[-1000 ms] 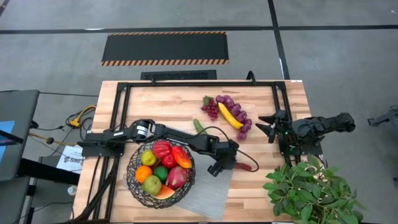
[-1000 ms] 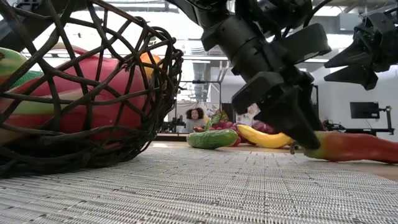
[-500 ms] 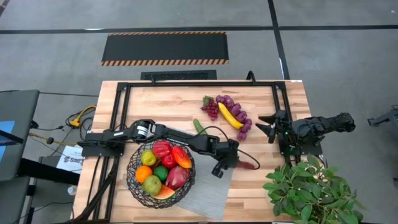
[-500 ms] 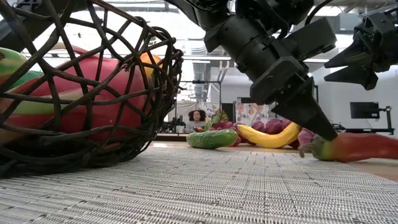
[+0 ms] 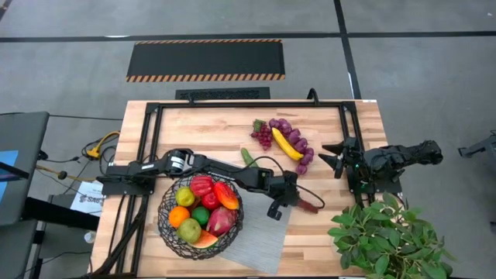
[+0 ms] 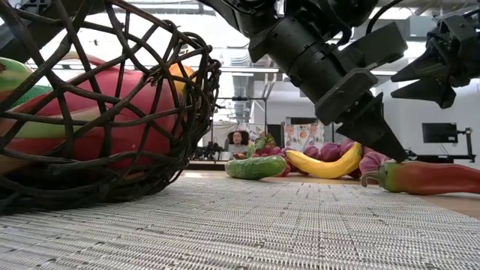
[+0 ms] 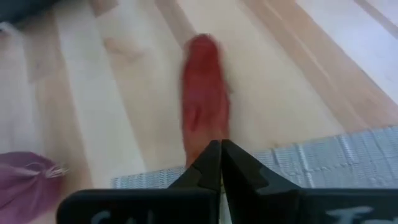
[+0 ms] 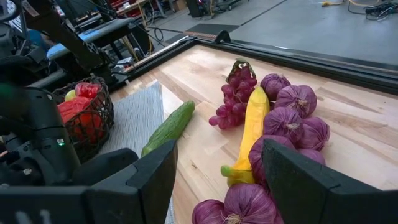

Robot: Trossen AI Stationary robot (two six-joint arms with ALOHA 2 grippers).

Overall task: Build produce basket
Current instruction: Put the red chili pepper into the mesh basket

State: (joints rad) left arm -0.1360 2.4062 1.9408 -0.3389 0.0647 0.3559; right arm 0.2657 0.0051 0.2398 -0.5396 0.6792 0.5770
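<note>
My left gripper is shut above the long red pepper. It reopens next, then goes down to close on the pepper's thicker body [image 7: 206, 118].
The wire basket [image 5: 200, 218] stands on a grey mat [image 5: 260, 240] and holds an orange, apples, a lime, red peppers and a watermelon slice. One long red pepper [image 5: 310, 206] lies on the wood just past the mat's edge. My left gripper [image 5: 297, 203] is shut, its tips [image 6: 396, 154] slanting down at the pepper's green stem end [image 6: 379, 175]. A cucumber [image 5: 248, 157], banana [image 5: 287, 144], grapes [image 5: 263, 134] and purple bulbs [image 5: 302, 151] lie farther back. My right gripper [image 5: 335, 159] hovers open beside the bulbs. My left gripper's fingers [image 7: 211, 158] are closed against each other with no gap, slanting down from the table's left at the near end of the red pepper [image 7: 204, 93]. The fingertips hide that end, so I cannot tell whether they touch it. The pepper lies flat on the table.
A leafy green plant [image 5: 387, 236] stands at the near right corner. A black frame [image 5: 232, 105] runs around the table's far part. People sit in the room beyond the table [image 6: 238, 139].
My left gripper has moved toward the table's right edge, up to the pepper's stem end, and has shut from wide open. The pepper has stayed on the table.
</note>
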